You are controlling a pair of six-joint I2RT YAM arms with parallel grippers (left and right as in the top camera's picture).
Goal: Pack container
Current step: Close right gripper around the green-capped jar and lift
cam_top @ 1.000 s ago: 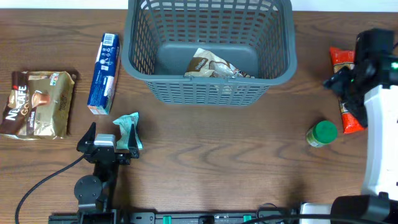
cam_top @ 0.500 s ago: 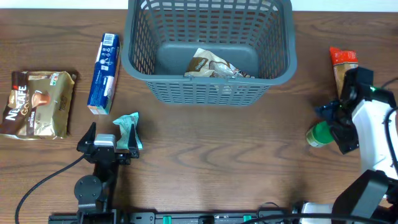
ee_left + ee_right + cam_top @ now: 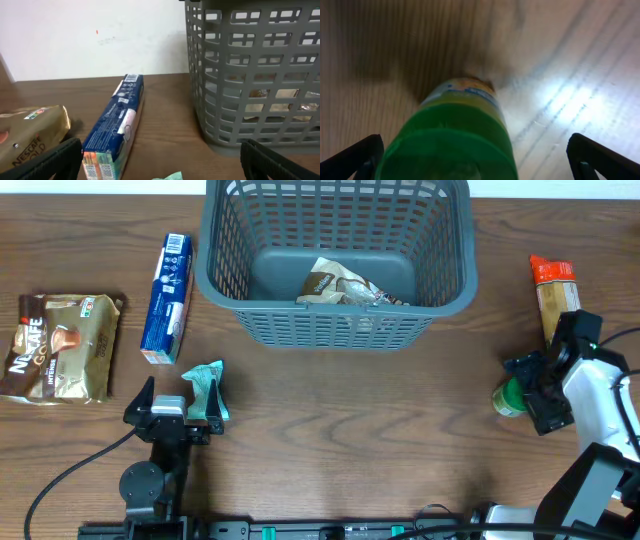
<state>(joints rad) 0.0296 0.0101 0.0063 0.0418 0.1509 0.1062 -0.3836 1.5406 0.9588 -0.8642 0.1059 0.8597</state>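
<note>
I will grab the green-capped bottle from its cap end (image 3: 514, 394) (image 3: 451, 141) with my right gripper, so the bottle's base stays free to go into the container first.
The container, a grey-teal slatted basket (image 3: 338, 315) (image 3: 255, 75), stands at the back centre with a brown-and-white packet (image 3: 350, 284) inside. My left gripper (image 3: 175, 406) (image 3: 162, 170) rests open near the front left, and a small teal packet (image 3: 208, 388) (image 3: 169, 176) lies by its right finger. My right gripper (image 3: 529, 393) (image 3: 480, 167) is open at the right, around a green-capped bottle (image 3: 513, 396) (image 3: 452, 145). In the right wrist view the bottle fills the left part of the gap, and the fingers stand apart from it.
A blue box (image 3: 165, 298) (image 3: 114, 131) lies left of the basket. A gold Nescafe pouch (image 3: 60, 345) (image 3: 30, 137) is at the far left. An orange-topped packet (image 3: 552, 292) lies behind the right gripper.
The right arm has come forward from over the orange-topped packet and now has its open fingers on either side of the green-capped bottle. The left arm has not moved.
</note>
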